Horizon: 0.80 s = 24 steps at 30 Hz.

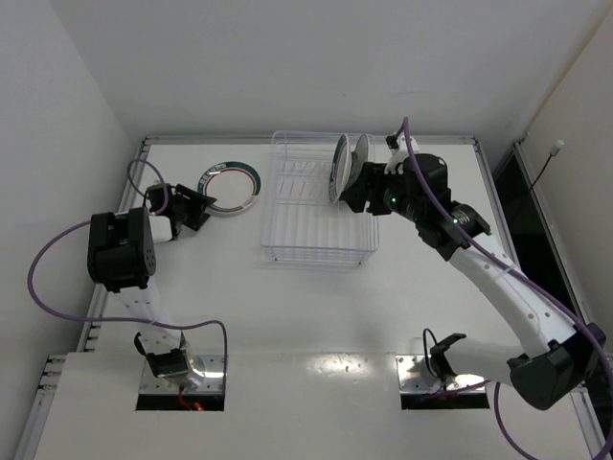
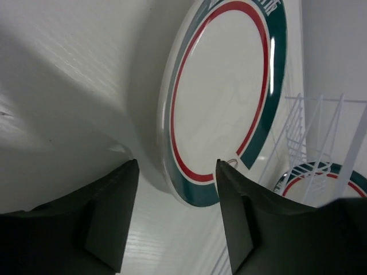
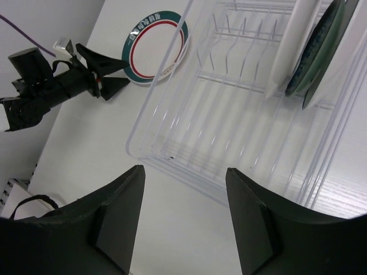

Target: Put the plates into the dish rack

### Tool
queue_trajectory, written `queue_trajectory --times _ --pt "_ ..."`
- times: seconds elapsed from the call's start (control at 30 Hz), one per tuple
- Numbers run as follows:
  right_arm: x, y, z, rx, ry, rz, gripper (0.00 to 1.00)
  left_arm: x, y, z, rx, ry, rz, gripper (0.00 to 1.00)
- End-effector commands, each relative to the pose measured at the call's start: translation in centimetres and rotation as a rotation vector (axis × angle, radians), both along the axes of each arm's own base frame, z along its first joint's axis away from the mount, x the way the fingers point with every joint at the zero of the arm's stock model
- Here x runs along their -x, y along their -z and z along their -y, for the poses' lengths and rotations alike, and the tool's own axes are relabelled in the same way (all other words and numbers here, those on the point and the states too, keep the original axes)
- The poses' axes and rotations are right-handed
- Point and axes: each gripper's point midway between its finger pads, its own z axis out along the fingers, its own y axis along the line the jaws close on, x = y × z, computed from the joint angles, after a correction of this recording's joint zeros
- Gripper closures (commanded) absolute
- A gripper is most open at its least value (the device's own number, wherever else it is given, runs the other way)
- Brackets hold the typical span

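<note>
My right gripper grabs the teal-rimmed plate by the rim opposite the left gripper next, so the plate's other edge stays free to enter the dish rack.
A white plate with a teal rim and red ring (image 1: 230, 188) (image 2: 223, 91) (image 3: 157, 46) lies flat on the table, left of the clear dish rack (image 1: 311, 216) (image 3: 229, 109). My left gripper (image 1: 199, 205) (image 2: 176, 172) is open at this plate's left edge; the rim sits between the jaws with gaps on both sides. Plates stand on edge at the rack's right end: a teal-patterned one (image 1: 338, 171) (image 3: 318, 51) and a white one (image 1: 362, 155) (image 3: 292, 40). Another teal-rimmed plate (image 2: 321, 182) shows behind the rack's wires. My right gripper (image 1: 349, 199) (image 3: 184, 172) is open and holds nothing, beside the standing plates.
The left arm (image 3: 51, 89) reaches along the table's left side toward the flat plate. A raised rail (image 1: 144, 153) borders the table at the back and left. White walls close in behind and at both sides. Purple cables (image 1: 57, 278) trail from both arms.
</note>
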Motion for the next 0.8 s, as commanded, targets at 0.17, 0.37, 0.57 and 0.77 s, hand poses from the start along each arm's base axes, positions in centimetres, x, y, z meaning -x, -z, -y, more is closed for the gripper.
queue_trajectory --times 0.17,0.37,0.57,0.77 --pt "0.3 -2.3 1.8 0.002 0.035 0.067 0.43 -1.2 0.4 0.3 -0.037 0.088 0.020 0.95" --pt "0.3 -2.3 1.3 -0.006 0.005 0.051 0.43 -2.1 -2.8 -1.3 -0.057 0.070 0.079 1.00" --pt "0.5 -1.7 1.5 -0.002 0.005 0.041 0.43 -1.1 -9.3 -3.1 -0.089 0.027 0.167 1.00" --pt "0.9 -0.3 -1.9 -0.038 -0.181 0.002 0.43 2.2 -20.0 -3.8 -0.133 -0.010 0.385 1.00"
